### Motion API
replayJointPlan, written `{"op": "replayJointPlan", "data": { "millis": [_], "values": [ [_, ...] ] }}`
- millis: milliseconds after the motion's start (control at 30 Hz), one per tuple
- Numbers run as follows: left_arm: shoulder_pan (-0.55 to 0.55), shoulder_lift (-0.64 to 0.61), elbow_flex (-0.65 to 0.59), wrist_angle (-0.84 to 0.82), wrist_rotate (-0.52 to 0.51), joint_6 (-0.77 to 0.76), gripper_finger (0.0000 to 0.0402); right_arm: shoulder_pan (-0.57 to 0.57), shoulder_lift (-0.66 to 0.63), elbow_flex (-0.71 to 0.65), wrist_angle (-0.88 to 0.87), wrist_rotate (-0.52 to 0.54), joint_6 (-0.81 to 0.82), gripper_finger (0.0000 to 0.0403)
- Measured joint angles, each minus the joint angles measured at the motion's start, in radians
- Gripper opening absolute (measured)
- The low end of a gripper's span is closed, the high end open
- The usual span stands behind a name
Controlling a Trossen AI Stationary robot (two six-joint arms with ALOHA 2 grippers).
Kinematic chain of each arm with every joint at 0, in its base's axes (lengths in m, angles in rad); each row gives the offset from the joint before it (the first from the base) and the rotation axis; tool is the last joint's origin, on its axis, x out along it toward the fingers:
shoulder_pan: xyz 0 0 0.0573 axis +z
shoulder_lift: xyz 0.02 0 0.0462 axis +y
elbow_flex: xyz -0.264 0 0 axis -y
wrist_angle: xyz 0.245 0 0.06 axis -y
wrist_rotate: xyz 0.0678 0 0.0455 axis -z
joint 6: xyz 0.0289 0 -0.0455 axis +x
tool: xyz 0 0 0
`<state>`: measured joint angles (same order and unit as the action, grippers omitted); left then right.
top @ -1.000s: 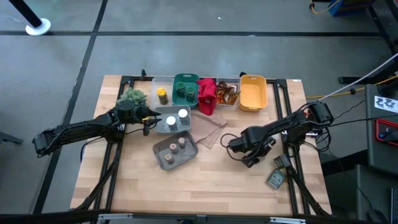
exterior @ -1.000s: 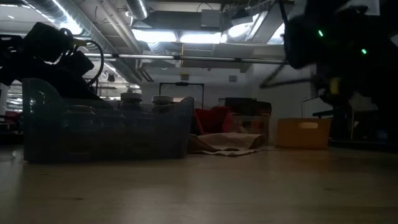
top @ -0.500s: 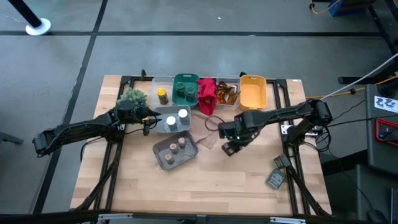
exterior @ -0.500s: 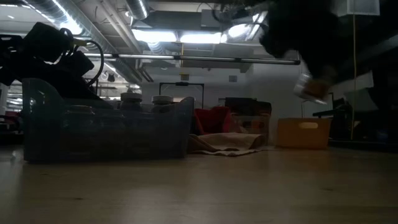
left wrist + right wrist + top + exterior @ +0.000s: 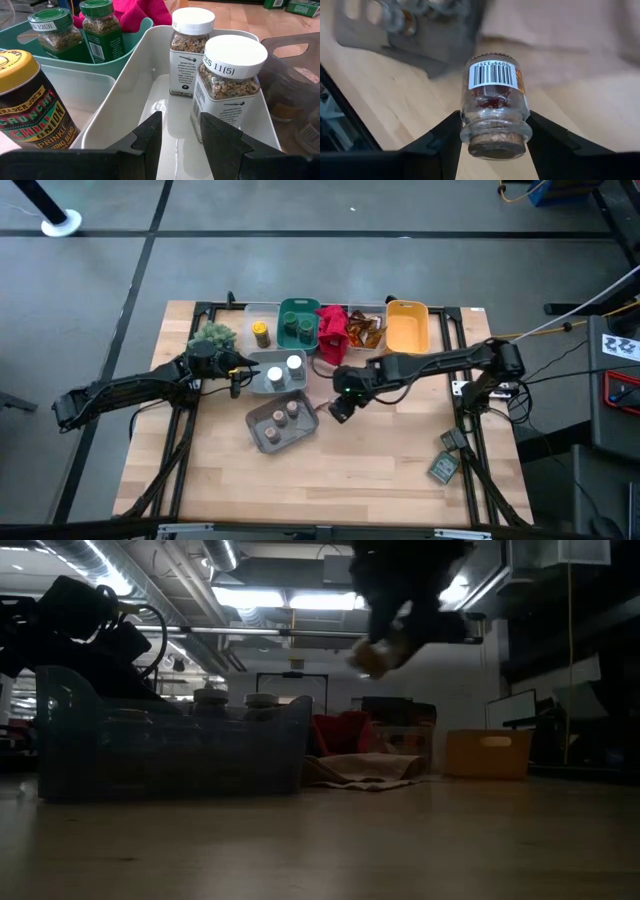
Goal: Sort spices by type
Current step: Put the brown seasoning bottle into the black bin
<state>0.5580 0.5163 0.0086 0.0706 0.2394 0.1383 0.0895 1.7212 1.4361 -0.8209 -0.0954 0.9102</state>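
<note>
I need to move the glass jar toward the grey bin with my right gripper before I let go of it. The jar is hanging short of the bin's edge.
My right gripper (image 5: pixel 342 406) hangs over the middle of the table, shut on a small glass jar (image 5: pixel 492 100) with a cork stopper, a barcode label and red threads inside. Just to its left the grey bin (image 5: pixel 262 438) holds tan-lidded jars. My left gripper (image 5: pixel 181 142) stands open at the near end of the white bin (image 5: pixel 120 100), where two white-lidded jars (image 5: pixel 225 80) stand upright. Behind it, green-lidded jars (image 5: pixel 55 30) stand in the teal bin (image 5: pixel 298 323), and a yellow-lidded jar (image 5: pixel 30 110) stands in a clear bin. My right gripper pinches the jar's neck and shoulder (image 5: pixel 470 131), just below the cork (image 5: pixel 496 148), between its two fingers. The fingers slant down from above and run along the jar. The jar is lifted clear of the table, tilted, its cork end toward the wrist and its base pointing away.
At the back a red cloth (image 5: pixel 332 332), a clear bin with orange-brown packets (image 5: pixel 366 330) and a yellow bin (image 5: pixel 406 328) stand in a row. A bushy plant (image 5: pixel 212 335) is at the far left. Brown paper (image 5: pixel 335 388) lies mid-table. Dark green packets (image 5: pixel 446 466) lie near the right edge.
My right gripper has carried the cork-stoppered jar up and toward the table's left, from the right part of the table to beside the grey bin, tipping more steeply downward as it went. The jar stays between its fingers, clear of the table.
</note>
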Motion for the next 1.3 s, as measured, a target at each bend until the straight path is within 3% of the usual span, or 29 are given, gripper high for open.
{"op": "replayJointPlan", "data": {
  "millis": [167,300,533,833,1033,1300],
  "values": [
    [0.0,0.0,0.0,0.0,0.0,0.0,0.0127,-0.013,0.069,0.001,0.154,-0.004,-0.098,0.0194],
    [0.0,0.0,0.0,0.0,0.0,0.0,0.0127,-0.013,0.125,0.084,0.153,0.013,-0.205,0.0194],
    [0.0,0.0,0.0,0.0,0.0,0.0,0.0127,-0.011,0.273,0.323,0.059,0.035,-0.403,0.0193],
    [0.0,0.0,0.0,0.0,0.0,0.0,0.0127,-0.01,0.488,0.614,-0.198,-0.015,-0.548,0.0193],
    [0.0,0.0,0.0,0.0,0.0,0.0,0.0127,0.002,0.565,0.666,-0.24,-0.043,-0.566,0.0193],
    [0.0,0.0,0.0,0.0,0.0,0.0,0.0127,0.01,0.574,0.668,-0.241,-0.03,-0.601,0.0193]
  ]
}}
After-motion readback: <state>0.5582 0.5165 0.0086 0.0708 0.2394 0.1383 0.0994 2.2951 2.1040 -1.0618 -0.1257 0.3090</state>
